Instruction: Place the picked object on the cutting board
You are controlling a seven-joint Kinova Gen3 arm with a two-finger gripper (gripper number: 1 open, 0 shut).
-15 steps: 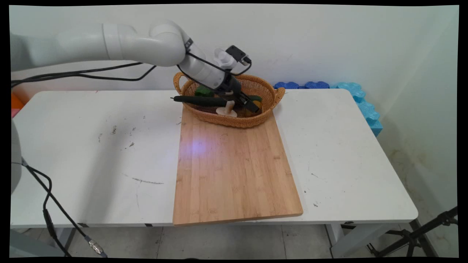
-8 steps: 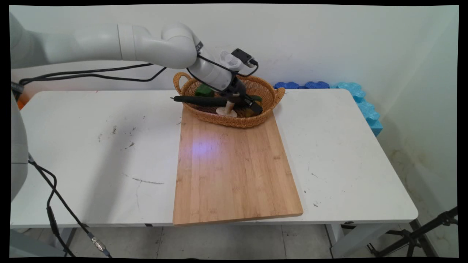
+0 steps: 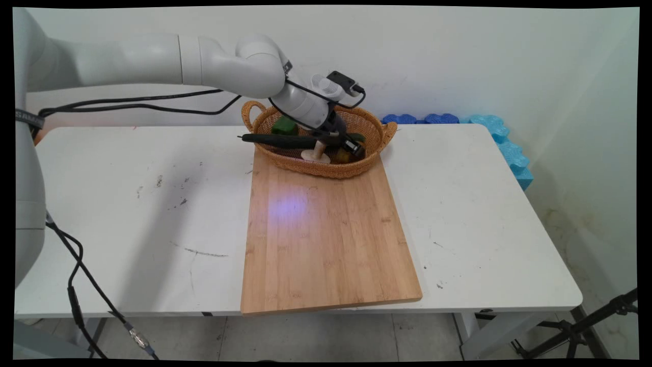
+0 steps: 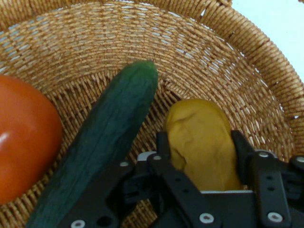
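The robot already has hold of the yellow-brown potato by its long sides, so next it needs to lift the potato out of the wicker basket (image 3: 326,171) and carry it over the wooden board.
My gripper (image 3: 352,148) reaches down into the wicker basket (image 3: 326,171) at the far end of the wooden board (image 3: 326,239). In the hand view the gripper (image 4: 200,140) is closed, and its two fingers (image 4: 162,142) press on either side of a yellow potato-like piece (image 4: 202,142). They have hold of it. A long dark green cucumber (image 4: 109,137) lies just left of it, and a red tomato (image 4: 23,137) lies further left. The main view shows the cucumber (image 3: 285,140) sticking out over the basket's left rim, and the yellow piece (image 3: 342,157) sits under the gripper.
The basket (image 4: 247,38) also holds a beige mushroom (image 3: 316,154) and a green piece (image 3: 284,126). Blue foam blocks (image 3: 489,127) line the wall at the back right. Black cables hang from the arm at the left.
The arm has shifted right and the gripper has sunk deeper into the basket, down around the yellow piece. The things in the basket lie as before.
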